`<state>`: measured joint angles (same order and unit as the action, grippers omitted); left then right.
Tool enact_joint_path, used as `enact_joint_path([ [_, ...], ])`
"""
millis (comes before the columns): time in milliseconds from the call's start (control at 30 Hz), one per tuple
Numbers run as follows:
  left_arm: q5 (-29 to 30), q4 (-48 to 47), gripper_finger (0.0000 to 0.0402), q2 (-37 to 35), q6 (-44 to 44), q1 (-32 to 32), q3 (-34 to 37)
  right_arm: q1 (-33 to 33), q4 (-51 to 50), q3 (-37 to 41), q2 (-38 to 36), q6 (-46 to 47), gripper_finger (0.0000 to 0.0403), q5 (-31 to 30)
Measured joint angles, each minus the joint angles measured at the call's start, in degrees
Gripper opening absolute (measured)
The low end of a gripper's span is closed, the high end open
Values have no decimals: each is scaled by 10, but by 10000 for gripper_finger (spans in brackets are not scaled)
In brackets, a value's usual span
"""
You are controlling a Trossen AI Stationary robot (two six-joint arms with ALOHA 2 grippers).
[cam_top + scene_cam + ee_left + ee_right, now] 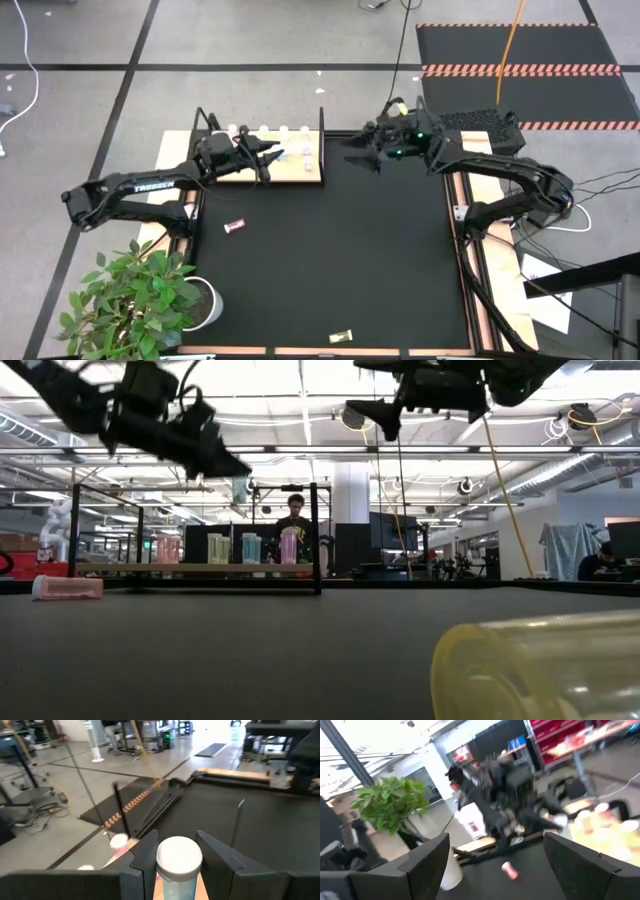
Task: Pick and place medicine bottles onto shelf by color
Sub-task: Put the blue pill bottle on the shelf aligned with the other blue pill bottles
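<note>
The light blue bottle's lower end (279, 153) (180, 892) hangs above the shelf: if I opened my left gripper now, the bottle would drop, so I need to lower it first.
The light-wood shelf (236, 173) lies at the mat's far left. Several white-capped bottles (263, 131) stand on it in a row, pink and light blue in the low view (250, 548). My left gripper (272, 154) is over the shelf, shut on a light blue bottle (179, 862). My right gripper (358, 150) hangs open and empty over the mat's far middle, right of the shelf. A pink bottle (235, 227) lies on its side on the mat near the left. A yellow bottle (342, 337) lies at the near edge. My left gripper has the light blue bottle between its two fingers (146, 857), one on each side just under the white cap (179, 855). The fingers slant down from the table's left. The bottle stands upright in the hold over the shelf. Its base is hidden.
A black frame with upright posts (322, 120) stands around the shelf. A potted plant (140, 295) sits at the near left off the mat. The yellow bottle fills the low view's near right (540, 665). A person stands in the room behind (295, 520).
</note>
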<state>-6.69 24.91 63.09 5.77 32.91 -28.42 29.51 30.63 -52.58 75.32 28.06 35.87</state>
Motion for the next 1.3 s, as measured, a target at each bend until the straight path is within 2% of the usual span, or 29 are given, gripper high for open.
enact_joint_path([
  [200, 3, 102, 122, 68, 1, 22, 66, 34, -3, 0, -23, -5, 315, -30],
  [500, -7, 230, 122, 191, -3, 23, 64, 47, -6, 0, -22, -4, 315, -31],
  [800, -8, 235, 122, 230, 15, 26, 64, 45, -14, 0, -22, -3, 315, -30],
  [1000, -8, 234, 122, 232, 25, 38, 64, 45, -55, 0, -22, -4, 315, -30],
  [1300, -9, 232, 123, 232, 0, 47, 64, 45, -62, 0, -22, -4, 315, -30],
])
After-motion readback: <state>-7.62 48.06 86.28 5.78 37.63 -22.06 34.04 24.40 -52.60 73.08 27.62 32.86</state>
